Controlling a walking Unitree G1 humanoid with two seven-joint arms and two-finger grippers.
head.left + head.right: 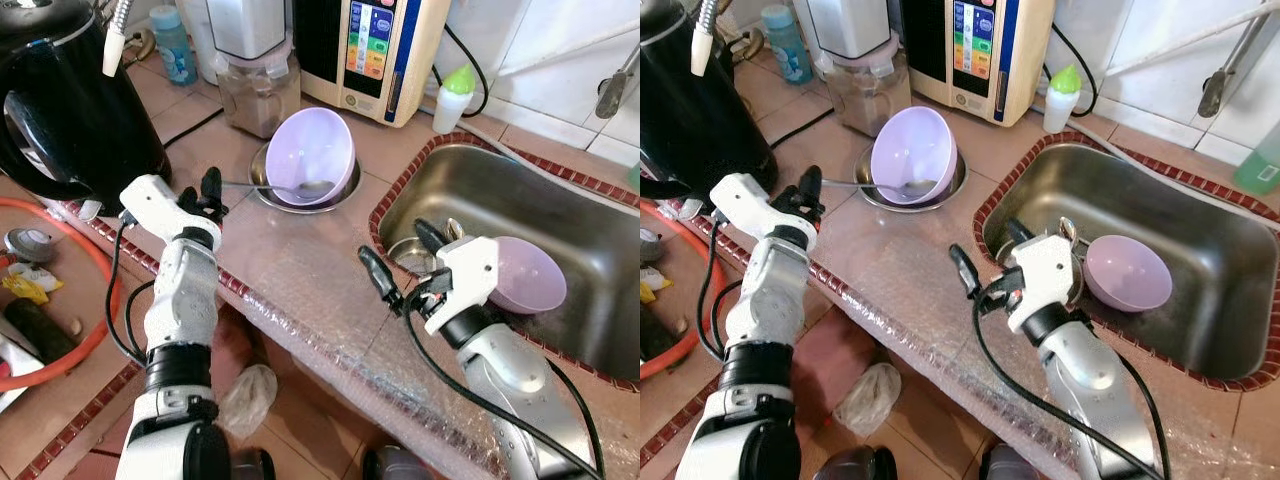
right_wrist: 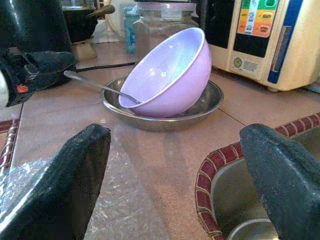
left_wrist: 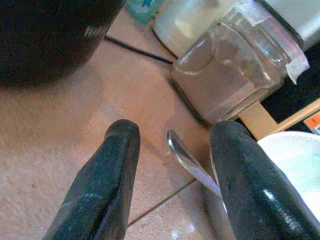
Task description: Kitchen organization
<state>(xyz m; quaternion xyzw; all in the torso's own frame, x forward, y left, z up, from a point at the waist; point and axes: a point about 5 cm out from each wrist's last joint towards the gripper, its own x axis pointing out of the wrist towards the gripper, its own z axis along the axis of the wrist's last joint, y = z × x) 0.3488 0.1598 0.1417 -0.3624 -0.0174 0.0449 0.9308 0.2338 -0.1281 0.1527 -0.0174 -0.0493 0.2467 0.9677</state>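
Note:
The spoon's scoop end point(image 1: 315, 188) is inside the lilac bowl, so my left gripper will next grab the metal spoon by its handle jutting past the rim point(image 1: 236, 184).
A lilac bowl point(image 1: 312, 152) leans tilted inside a shallow steel bowl point(image 1: 262, 192) on the tiled counter. A metal spoon point(image 1: 262, 186) rests in the tilted lilac bowl with its handle pointing left. My left gripper point(image 1: 211, 190) is open at the handle's tip; in the left wrist view the spoon handle point(image 3: 192, 167) lies between the two fingers, close to one of them. My right gripper point(image 1: 395, 246) is open and holds nothing, hovering over the counter at the sink's left rim. A second lilac bowl point(image 1: 532, 276) lies in the steel sink point(image 1: 520, 195).
A black kettle point(image 1: 70, 110) stands at the far left. Behind the bowls are a glass jar point(image 1: 258, 95), a cream water purifier point(image 1: 372, 50) and a small green-capped bottle point(image 1: 453, 98). Bubble wrap point(image 1: 330, 320) covers the counter's front edge.

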